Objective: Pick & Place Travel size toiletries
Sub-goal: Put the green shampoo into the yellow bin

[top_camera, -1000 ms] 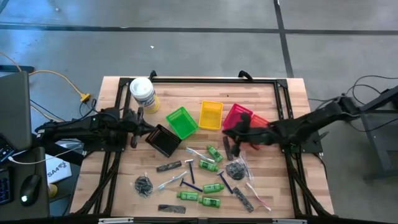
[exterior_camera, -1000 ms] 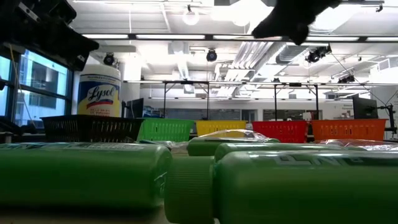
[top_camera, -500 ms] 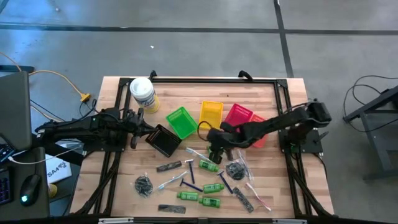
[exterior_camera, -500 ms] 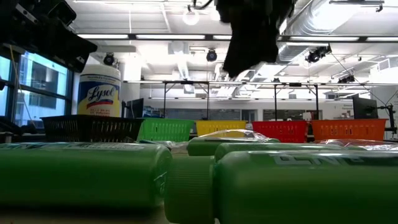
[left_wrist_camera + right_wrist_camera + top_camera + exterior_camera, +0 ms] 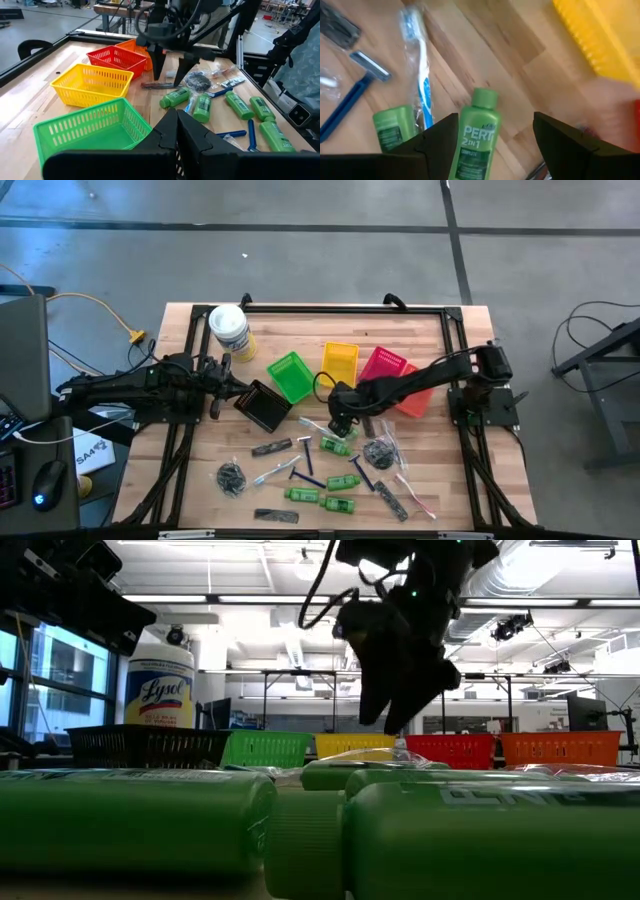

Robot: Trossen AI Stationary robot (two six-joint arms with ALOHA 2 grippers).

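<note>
The green PERT bottle needs to go in the yellow basket (image 5: 602, 37), so my right gripper will grab it by its dark-labeled body (image 5: 473, 159) next.
The travel size toiletries lie scattered on the wooden table's near half: green mini bottles (image 5: 336, 445), blue razors (image 5: 305, 470), wrapped toothbrushes (image 5: 420, 75), black combs (image 5: 272, 447) and dark mesh bundles (image 5: 231, 477). My right gripper (image 5: 338, 418) hangs open just above them and points steeply down. Its fingers stand on either side of a green PERT bottle (image 5: 475, 135) that lies flat on the table, without touching it. My left gripper (image 5: 177, 131) is shut and holds nothing. It waits at the table's left, beside the black basket (image 5: 262, 406).
Green (image 5: 292, 375), yellow (image 5: 339, 364), red (image 5: 381, 365) and orange (image 5: 415, 395) baskets stand in a row behind the toiletries. A white-lidded Lysol tub (image 5: 229, 330) stands at the far left. A second green bottle (image 5: 395, 132) and a blue razor (image 5: 355, 95) lie close to the right gripper.
My right gripper has swung from over the red basket toward the table's left and near edge. It has come down, tipped from nearly level to pointing steeply down, and opened. It now hangs over the green bottles. No object has moved.
</note>
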